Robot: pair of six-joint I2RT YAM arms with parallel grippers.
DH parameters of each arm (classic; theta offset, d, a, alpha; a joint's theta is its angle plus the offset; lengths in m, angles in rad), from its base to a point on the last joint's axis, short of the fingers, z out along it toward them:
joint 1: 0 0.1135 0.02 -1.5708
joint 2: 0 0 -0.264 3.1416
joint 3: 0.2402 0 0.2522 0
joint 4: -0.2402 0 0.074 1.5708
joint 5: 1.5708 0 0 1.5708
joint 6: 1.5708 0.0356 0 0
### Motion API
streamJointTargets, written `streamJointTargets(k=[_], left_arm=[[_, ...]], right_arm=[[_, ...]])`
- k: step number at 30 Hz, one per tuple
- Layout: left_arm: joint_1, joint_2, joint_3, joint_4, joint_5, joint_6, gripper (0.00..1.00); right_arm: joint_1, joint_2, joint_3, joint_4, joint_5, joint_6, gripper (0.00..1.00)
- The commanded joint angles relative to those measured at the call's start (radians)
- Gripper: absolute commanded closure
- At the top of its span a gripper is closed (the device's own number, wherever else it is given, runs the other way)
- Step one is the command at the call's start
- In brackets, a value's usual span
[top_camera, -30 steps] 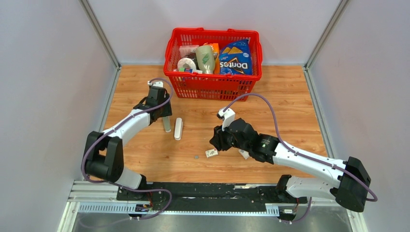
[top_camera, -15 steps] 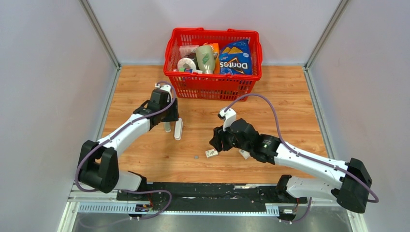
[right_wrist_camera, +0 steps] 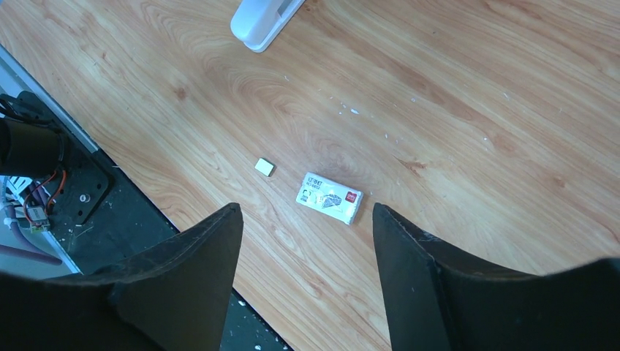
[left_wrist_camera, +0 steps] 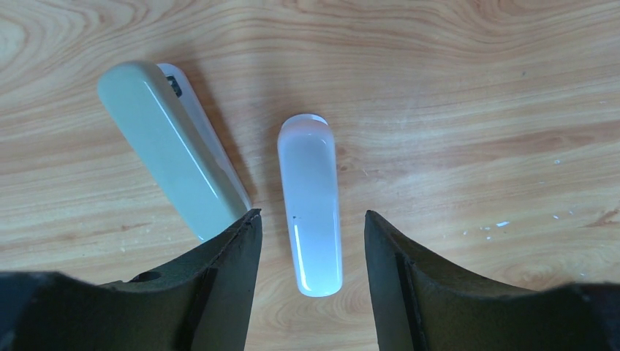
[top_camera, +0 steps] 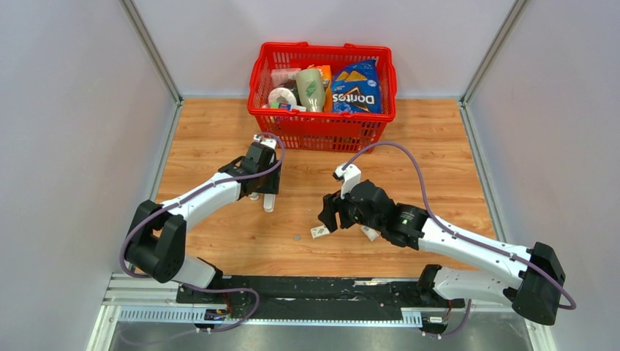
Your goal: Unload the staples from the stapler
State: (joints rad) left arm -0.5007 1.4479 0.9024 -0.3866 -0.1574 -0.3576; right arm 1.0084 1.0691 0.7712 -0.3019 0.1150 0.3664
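Observation:
My left gripper's fingers are still above the white stapler point(top_camera: 270, 199) point(left_wrist_camera: 314, 223), so they lower first, as closing now would miss the stapler.
Two staplers lie on the wooden table side by side: a grey-green one point(left_wrist_camera: 172, 150) and a white one point(left_wrist_camera: 311, 205). My left gripper point(left_wrist_camera: 311, 216) is open and hovers over the white stapler, with one finger on each side of its near end. In the top view the left gripper point(top_camera: 265, 191) covers most of the staplers, and only their ends show. My right gripper point(right_wrist_camera: 303, 212) is open and empty above a small white staple box point(right_wrist_camera: 329, 198). It also shows in the top view point(top_camera: 327, 216).
A red basket point(top_camera: 322, 135) full of groceries stands at the back. The staple box point(top_camera: 319, 232) and a small grey bit point(top_camera: 297, 238) lie near the front edge. A small white chip point(right_wrist_camera: 265, 167) lies beside the box. The black base rail runs along the near edge.
My left arm has swung right and nearer, from beside the grey-green stapler to over the white stapler. The right arm has hardly moved.

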Motion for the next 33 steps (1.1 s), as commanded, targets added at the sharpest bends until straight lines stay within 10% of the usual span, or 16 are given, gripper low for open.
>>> streamJointTargets(k=[1,22,33], left_arm=[[0.002,-0.001,0.035,0.014,-0.036,0.042,0.39],[0.002,0.164,0.081,0.075,-0.018,0.063,0.43],[0.002,0.123,0.07,0.052,-0.039,0.054,0.75]], right_arm=[[-0.002,-0.02,0.014,0.017,0.022,-0.006,0.31],[-0.001,0.025,0.01,0.053,0.014,-0.009,0.28],[-0.002,0.052,0.022,0.064,0.0,-0.007,0.33]])
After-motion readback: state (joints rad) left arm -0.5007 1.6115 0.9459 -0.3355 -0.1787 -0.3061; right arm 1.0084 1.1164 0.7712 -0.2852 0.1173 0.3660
